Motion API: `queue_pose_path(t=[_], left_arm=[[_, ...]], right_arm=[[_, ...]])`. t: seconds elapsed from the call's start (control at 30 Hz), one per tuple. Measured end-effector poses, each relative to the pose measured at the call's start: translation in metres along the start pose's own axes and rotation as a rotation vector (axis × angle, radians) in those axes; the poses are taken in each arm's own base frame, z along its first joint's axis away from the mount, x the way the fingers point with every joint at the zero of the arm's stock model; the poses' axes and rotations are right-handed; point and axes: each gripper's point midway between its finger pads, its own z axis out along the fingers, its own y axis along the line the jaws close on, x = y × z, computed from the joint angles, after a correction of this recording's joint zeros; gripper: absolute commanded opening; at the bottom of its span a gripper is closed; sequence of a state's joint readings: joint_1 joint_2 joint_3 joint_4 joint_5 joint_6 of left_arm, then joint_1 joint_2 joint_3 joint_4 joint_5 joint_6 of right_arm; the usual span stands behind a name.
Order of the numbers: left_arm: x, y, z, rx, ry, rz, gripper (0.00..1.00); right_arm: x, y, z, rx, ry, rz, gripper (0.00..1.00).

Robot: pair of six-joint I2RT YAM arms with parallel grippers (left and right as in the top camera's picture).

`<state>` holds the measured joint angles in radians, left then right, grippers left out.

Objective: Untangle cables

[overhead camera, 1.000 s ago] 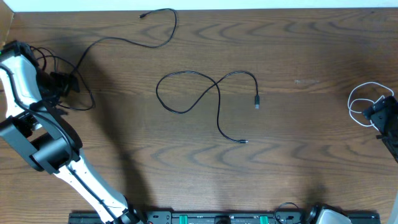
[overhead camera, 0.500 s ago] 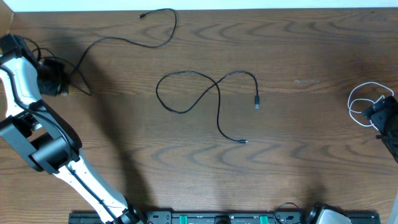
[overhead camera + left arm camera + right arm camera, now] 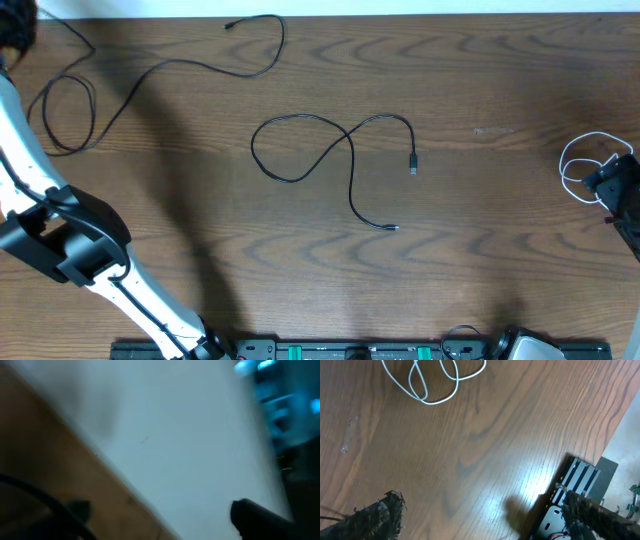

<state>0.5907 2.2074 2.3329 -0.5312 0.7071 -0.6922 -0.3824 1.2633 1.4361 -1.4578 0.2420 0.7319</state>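
My left gripper should next untangle the long black cable, so it should reach for the cable at the bend near its plug by the far edge of the table.
One long black cable runs from a plug at the far edge to a loop at the far left, beneath my left gripper. That gripper is up at the far left corner. In the blurred left wrist view its fingers are apart, with a dark cable beside the left finger. A second black cable lies looped mid-table. The white cable is coiled at the right, just left of my right gripper. It also shows in the right wrist view, beyond the open, empty right fingers.
A black rail with green connectors runs along the table's front edge and shows in the right wrist view. The white far edge of the table lies just behind the upper cable. The left arm's white links cover the front left.
My left arm has swung from the left side up to the far left corner. The left cable's bunched end now lies in a narrower loop farther left, with one strand reaching to the far edge. The right arm is still.
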Motion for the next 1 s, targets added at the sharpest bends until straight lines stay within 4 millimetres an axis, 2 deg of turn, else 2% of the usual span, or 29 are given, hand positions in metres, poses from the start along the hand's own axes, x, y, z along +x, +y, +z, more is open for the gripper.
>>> queue_pose_path(t=[0.13,0.23,0.3,0.37,0.6,0.7,0.83,1.0], left_arm=[[0.041,0.060,0.004,-0.229,0.128,0.002,0.99],[0.070,0.103,0.008,-0.386,0.226,0.072,0.99],[0.084,0.119,0.010,-0.441,0.283,0.132,0.99],[0.094,0.126,0.010,-0.471,0.323,0.175,0.99],[0.109,0.131,0.005,-0.506,0.393,0.230,0.98],[0.120,0.127,0.003,-0.466,0.450,0.245,0.95],[0.141,0.109,0.010,-0.373,0.521,0.298,0.93],[0.191,0.070,0.033,-0.282,0.626,0.452,0.93]], right_arm=[[0.000,0.000,0.000,-0.001,0.000,0.000,0.99],[0.000,0.000,0.000,0.000,0.000,0.000,0.99],[0.000,0.000,0.000,-0.001,0.000,0.000,0.99],[0.000,0.000,0.000,0.000,0.000,0.000,0.99],[0.000,0.000,0.000,0.000,0.000,0.000,0.99],[0.000,0.000,0.000,0.000,0.000,0.000,0.99],[0.000,0.000,0.000,0.000,0.000,0.000,0.99],[0.000,0.000,0.000,-0.001,0.000,0.000,0.99]])
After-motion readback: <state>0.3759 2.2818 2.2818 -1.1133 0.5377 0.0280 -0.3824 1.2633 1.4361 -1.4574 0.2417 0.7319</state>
